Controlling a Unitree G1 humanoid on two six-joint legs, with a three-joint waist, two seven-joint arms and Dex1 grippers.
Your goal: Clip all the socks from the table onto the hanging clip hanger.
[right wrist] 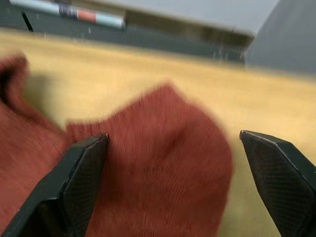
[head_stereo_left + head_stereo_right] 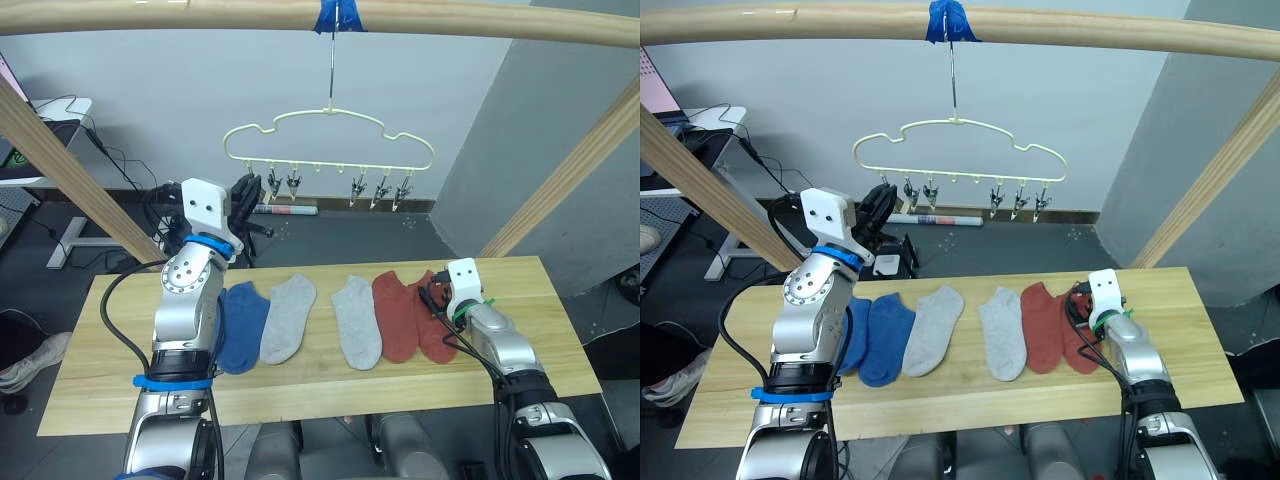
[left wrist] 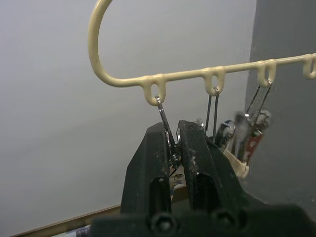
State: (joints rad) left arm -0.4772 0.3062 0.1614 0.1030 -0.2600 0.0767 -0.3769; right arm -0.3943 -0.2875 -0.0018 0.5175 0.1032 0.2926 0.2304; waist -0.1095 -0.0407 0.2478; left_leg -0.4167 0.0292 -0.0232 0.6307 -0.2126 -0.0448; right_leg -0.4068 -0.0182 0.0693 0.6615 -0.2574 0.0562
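The right gripper grabs the rust-red sock by its cuff end next, to hang the sock on the clip hanger (image 2: pixel 330 140).
Several socks lie in a row on the table (image 2: pixel 520 280): two blue socks (image 2: pixel 885 335), two light grey socks (image 2: pixel 288 318), and two rust-red socks (image 2: pixel 398 315). The pale clip hanger (image 2: pixel 330 140) hangs above and behind the table, with metal clips (image 2: pixel 380 188) under its bottom bar. My left gripper (image 3: pixel 174 143) is raised to the hanger's left end and is shut on the leftmost clip (image 3: pixel 165 118). My right gripper (image 1: pixel 173 163) is low over the rightmost rust-red sock (image 1: pixel 163 163), open, with a finger on each side of it.
The hanger's hook hangs from a thick wooden beam (image 2: pixel 200 15) wrapped in blue tape (image 2: pixel 337 15). Slanted wooden posts (image 2: pixel 60 170) stand at both ends of the table. A tube (image 2: pixel 285 210) lies on the floor behind, and a desk with cables (image 2: pixel 60 110) stands at far left.
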